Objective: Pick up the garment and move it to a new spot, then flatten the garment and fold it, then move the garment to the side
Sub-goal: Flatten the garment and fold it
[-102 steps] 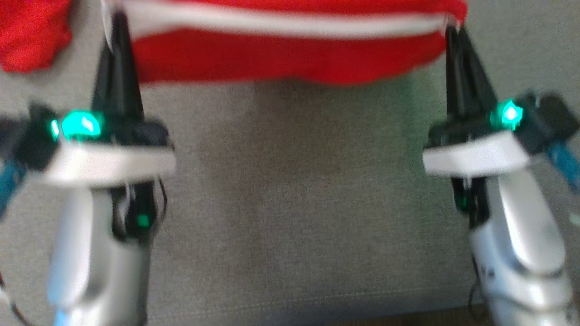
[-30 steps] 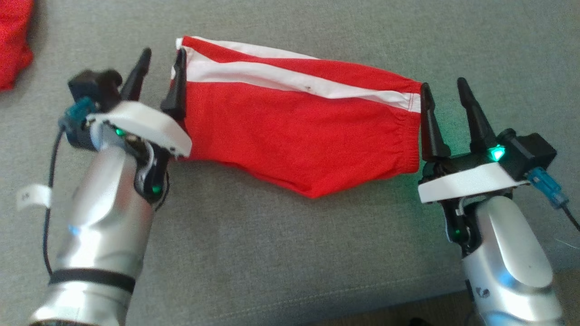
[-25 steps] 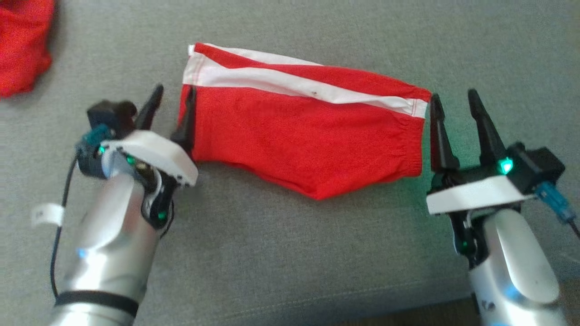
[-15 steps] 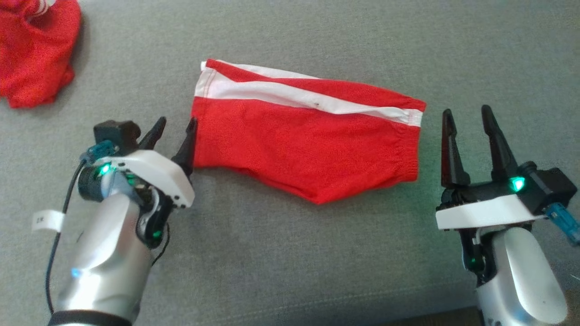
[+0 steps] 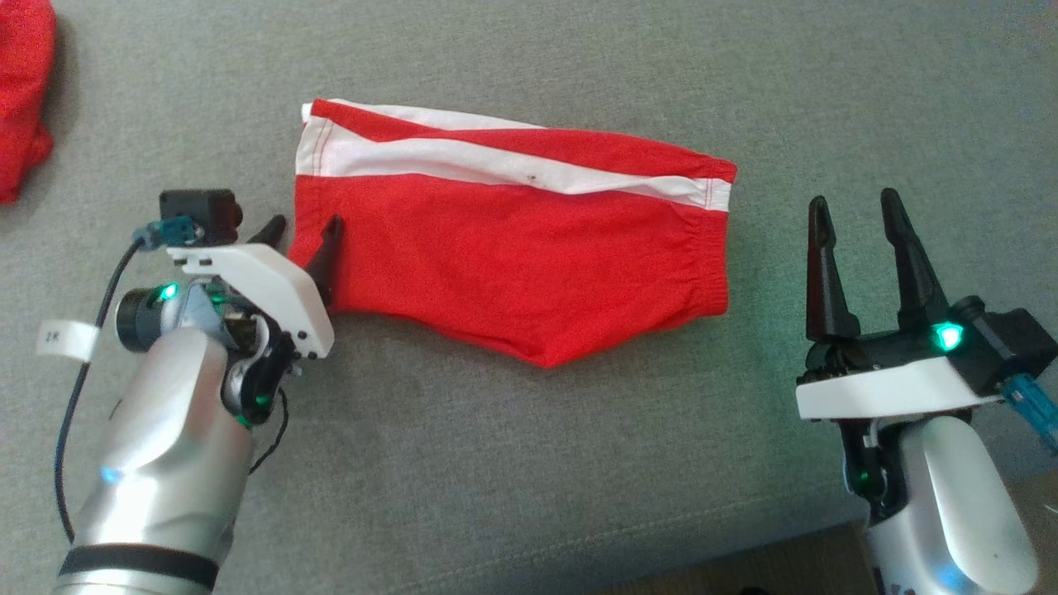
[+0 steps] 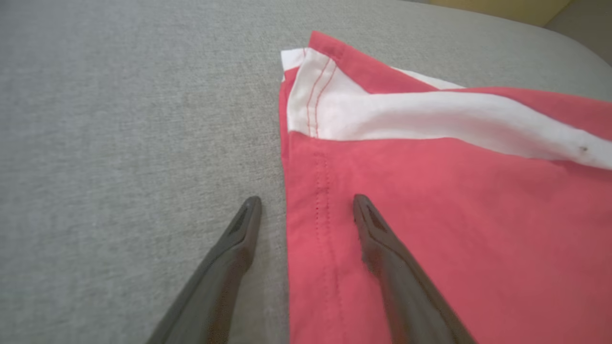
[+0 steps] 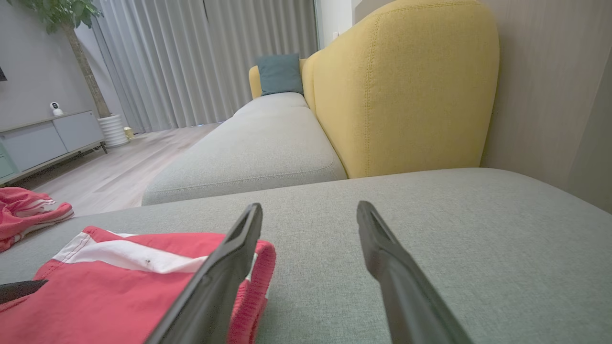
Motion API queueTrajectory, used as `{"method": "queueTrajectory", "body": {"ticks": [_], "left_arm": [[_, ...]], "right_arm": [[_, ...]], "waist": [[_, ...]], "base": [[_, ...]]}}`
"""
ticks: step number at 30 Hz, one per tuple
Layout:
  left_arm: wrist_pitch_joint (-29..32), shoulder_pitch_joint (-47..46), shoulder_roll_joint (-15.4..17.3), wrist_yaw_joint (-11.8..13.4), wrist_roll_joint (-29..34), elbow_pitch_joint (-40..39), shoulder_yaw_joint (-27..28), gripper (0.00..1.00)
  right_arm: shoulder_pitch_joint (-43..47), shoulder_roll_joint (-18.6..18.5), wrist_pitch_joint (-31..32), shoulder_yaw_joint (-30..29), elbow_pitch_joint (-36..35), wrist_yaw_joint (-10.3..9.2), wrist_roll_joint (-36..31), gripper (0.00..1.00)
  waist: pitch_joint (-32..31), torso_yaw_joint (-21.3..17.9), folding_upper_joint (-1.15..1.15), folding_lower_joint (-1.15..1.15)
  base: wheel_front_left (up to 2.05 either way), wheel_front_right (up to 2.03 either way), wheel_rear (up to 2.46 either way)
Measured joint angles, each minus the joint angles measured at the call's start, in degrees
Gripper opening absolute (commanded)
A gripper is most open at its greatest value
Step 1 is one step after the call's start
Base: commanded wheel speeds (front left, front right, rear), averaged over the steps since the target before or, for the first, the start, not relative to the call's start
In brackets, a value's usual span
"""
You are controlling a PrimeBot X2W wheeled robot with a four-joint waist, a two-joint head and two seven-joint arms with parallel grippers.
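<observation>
My right gripper pinches the shorts' elastic waistband [image 5: 712, 259] next, since it stands up as a thick gathered edge while the red leg cloth [image 5: 496, 253] lies flat.
The garment [image 5: 512, 240], red shorts with a white stripe, lies flat on the grey cushion [image 5: 496, 463]. My left gripper [image 5: 304, 230] is open at its left hem. In the left wrist view, the left gripper [image 6: 307, 200] has one finger over the red garment [image 6: 454, 229] and the other over bare cushion [image 6: 119, 143]. I cannot tell whether either touches. My right gripper [image 5: 853, 200] stands open to the right of the elastic waistband, a short gap away, holding nothing. In the right wrist view, the right gripper [image 7: 310, 208] is over bare cushion, with the garment [image 7: 110, 291] to its left.
Another crumpled red garment [image 5: 21, 91] lies at the far left of the cushion, also seen as a red garment [image 7: 24, 210] in the right wrist view. The cushion's front edge [image 5: 628, 529] runs near my arms, with wood floor beyond. A yellow backrest [image 7: 401, 86] rises behind.
Both grippers held the garment up a few seconds ago and have let it go. Over the last second the left gripper came down by the left hem and the right drew away from the waistband.
</observation>
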Motion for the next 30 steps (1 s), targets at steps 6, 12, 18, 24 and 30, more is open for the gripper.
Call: {"method": "queueTrajectory", "body": {"ticks": [6,12,18,24,30], "left_arm": [[2.6,-0.1,0.0,-0.5,-1.1,-1.2,-0.9,0.95],[4.7,0.1,-0.1,-1.1,-1.6,-1.8,-2.1,0.0],[4.4,1.3,-0.2,-1.0,-2.4,-3.1,-2.7,0.0],[1.7,7.0,-0.3,0.2,-4.3,-6.6,-1.2,0.0],[0.8,14.5,-0.7,2.7,-6.2,-13.6,-0.6,0.0]], "right_arm": [[0.0,0.0,0.0,0.1,0.0,0.0,0.2,1.0],[0.0,0.0,0.0,0.4,0.0,0.0,0.5,1.0],[0.0,0.0,0.0,0.4,0.2,0.0,0.5,1.0],[0.1,0.0,0.0,-0.3,0.5,0.0,0.2,1.0],[1.4,0.0,0.0,-1.1,1.0,0.0,-1.2,1.0]], "waist": [[0.2,-0.4,0.0,0.0],[-0.2,-0.6,0.0,0.0],[-1.3,-0.2,0.0,0.0],[-3.1,1.3,0.0,0.0],[-4.8,3.5,0.0,0.0]], "base": [[0.0,0.0,0.0],[0.0,0.0,0.0],[0.0,0.0,0.0],[0.0,0.0,0.0],[0.0,0.0,0.0]]}}
